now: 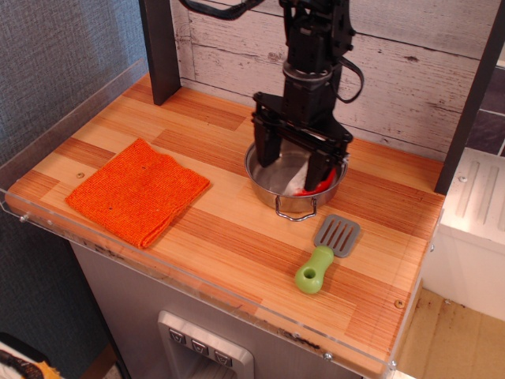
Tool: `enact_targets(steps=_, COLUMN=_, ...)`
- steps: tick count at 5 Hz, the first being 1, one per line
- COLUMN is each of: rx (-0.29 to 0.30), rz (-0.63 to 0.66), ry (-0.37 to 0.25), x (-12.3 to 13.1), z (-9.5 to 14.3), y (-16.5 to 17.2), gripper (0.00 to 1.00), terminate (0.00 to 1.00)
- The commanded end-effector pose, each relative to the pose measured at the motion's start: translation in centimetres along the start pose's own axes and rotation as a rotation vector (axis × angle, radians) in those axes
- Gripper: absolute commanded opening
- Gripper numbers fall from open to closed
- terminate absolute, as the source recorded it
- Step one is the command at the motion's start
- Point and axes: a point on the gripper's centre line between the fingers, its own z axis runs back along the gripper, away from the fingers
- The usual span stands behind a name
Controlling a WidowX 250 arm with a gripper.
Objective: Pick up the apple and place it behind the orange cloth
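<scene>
I should next grab the apple by its rounded sides, to put the apple behind the orange cloth (138,190).
The apple (309,187) lies inside a steel pot (276,201) at the middle back of the wooden counter; only a strip of its red side and some white face show behind the gripper. My black gripper (293,167) hangs straight down over the pot, open, with one finger at the pot's left side and the other in front of the apple. It holds nothing. The orange cloth (138,190) lies flat at the left front of the counter, well apart from the gripper.
A grey spatula with a green handle (325,255) lies in front of the pot to the right. A dark post (160,47) stands at the back left. A planked wall runs along the back. A clear acrylic rim (197,280) edges the front and left sides.
</scene>
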Motion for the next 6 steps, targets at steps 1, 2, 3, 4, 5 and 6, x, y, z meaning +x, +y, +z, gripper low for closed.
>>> enact_targets(steps=1, rx=0.011, rz=-0.005, ry=-0.057, x=0.6, z=1.9, y=-0.5, gripper=1.0, terminate=0.0)
enact_targets(steps=2, rx=0.01, rz=0.0, ry=-0.064, x=0.7, z=2.1, y=-0.5, gripper=1.0, terminate=0.0)
enact_targets(steps=3, rx=-0.01, rz=0.014, ry=-0.077, x=1.0, z=2.8, y=-0.3, gripper=1.0, terminate=0.0)
enact_targets(steps=4, rx=-0.016, rz=0.019, ry=-0.108, x=1.1, z=4.1, y=-0.1, gripper=1.0, terminate=0.0)
enact_targets(steps=5, rx=-0.014, rz=0.015, ry=-0.107, x=1.1, z=4.1, y=-0.1, gripper=1.0, terminate=0.0)
enact_targets(steps=6, rx=-0.001, rz=0.014, ry=-0.075, x=1.2, z=3.0, y=0.2, gripper=1.0, terminate=0.0)
